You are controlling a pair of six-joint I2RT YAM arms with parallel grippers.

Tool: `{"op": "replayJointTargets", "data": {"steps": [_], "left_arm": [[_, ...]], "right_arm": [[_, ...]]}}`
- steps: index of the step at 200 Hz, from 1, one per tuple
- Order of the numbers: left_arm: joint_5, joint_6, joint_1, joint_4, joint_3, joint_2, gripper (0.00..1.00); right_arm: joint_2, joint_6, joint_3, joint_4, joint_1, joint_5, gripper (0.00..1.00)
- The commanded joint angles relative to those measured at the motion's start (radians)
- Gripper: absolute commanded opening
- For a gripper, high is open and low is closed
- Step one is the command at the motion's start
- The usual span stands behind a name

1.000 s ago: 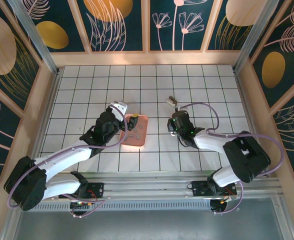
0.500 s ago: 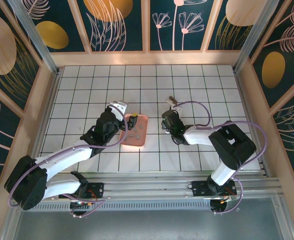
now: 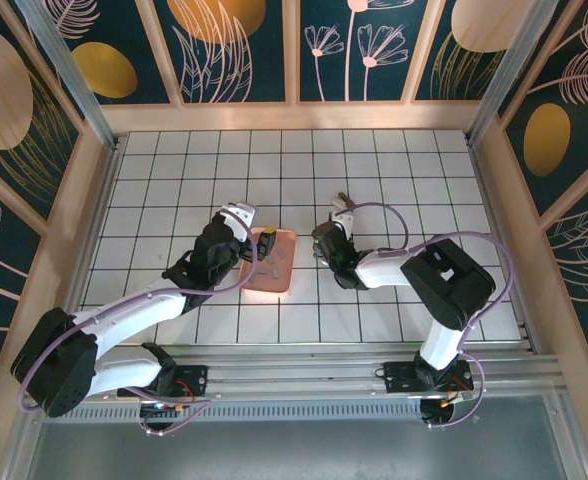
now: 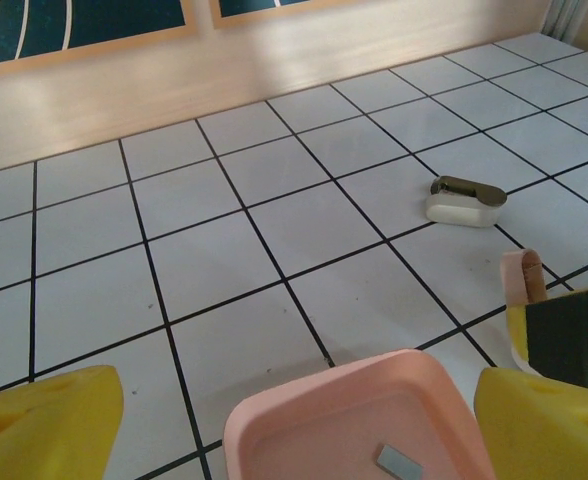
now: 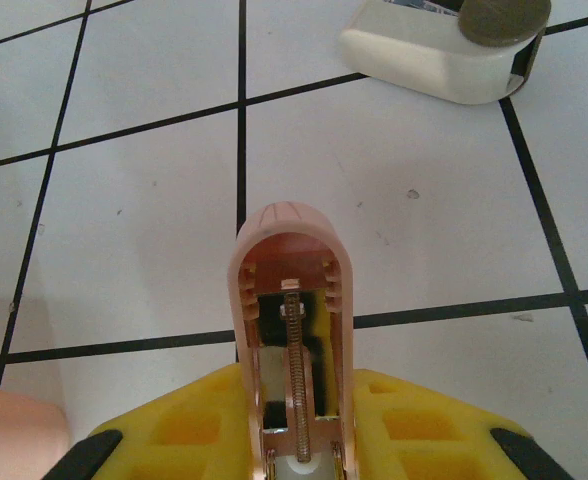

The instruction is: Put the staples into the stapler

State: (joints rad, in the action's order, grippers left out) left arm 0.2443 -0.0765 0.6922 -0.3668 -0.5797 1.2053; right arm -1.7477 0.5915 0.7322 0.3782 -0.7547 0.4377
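Note:
The pink stapler [image 5: 292, 300] is above bare flat tiles and would land on the tiled floor if the robot's right gripper opened now, so that gripper needs to let it go.
My right gripper [image 5: 294, 425] is shut on a pink stapler [image 5: 292, 300]. The stapler is hinged open, with its spring and inner channel facing the right wrist camera. In the top view this gripper [image 3: 326, 243] hovers just right of the pink tray [image 3: 264, 288]. Small grey staples [image 3: 272, 256] lie in the tray, and one strip [image 4: 395, 459] shows in the left wrist view. My left gripper [image 3: 246, 232] is open above the tray's far left corner, its yellow pads [image 4: 44, 425] wide apart and holding nothing. The stapler's tip [image 4: 522, 275] shows at the right edge of the left wrist view.
A small cream object with a brass-coloured top [image 3: 344, 205] lies on the white tiled floor [image 3: 174, 190] just beyond the right gripper, also visible as the cream object [image 5: 444, 45]. Wooden walls enclose the floor on three sides.
The right arm has swung left with the stapler, bringing it close to the tray's right side. The left arm has hardly moved and stays open.

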Motion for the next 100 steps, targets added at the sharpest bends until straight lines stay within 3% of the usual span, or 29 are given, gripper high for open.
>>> {"op": "replayJointTargets", "data": {"steps": [1, 50, 100], "left_arm": [[0.009, -0.001, 0.002, -0.023, -0.023, -0.006, 0.90], [0.013, 0.004, 0.003, -0.013, -0.025, -0.012, 0.91], [0.012, -0.020, 0.002, 0.009, -0.038, -0.019, 0.92]], "right_arm": [[-0.011, 0.030, 0.019, 0.038, -0.008, 0.042, 0.23], [0.037, 0.015, 0.021, -0.001, -0.008, 0.007, 0.48], [0.197, -0.110, 0.057, -0.181, 0.047, -0.053, 0.54]]}}
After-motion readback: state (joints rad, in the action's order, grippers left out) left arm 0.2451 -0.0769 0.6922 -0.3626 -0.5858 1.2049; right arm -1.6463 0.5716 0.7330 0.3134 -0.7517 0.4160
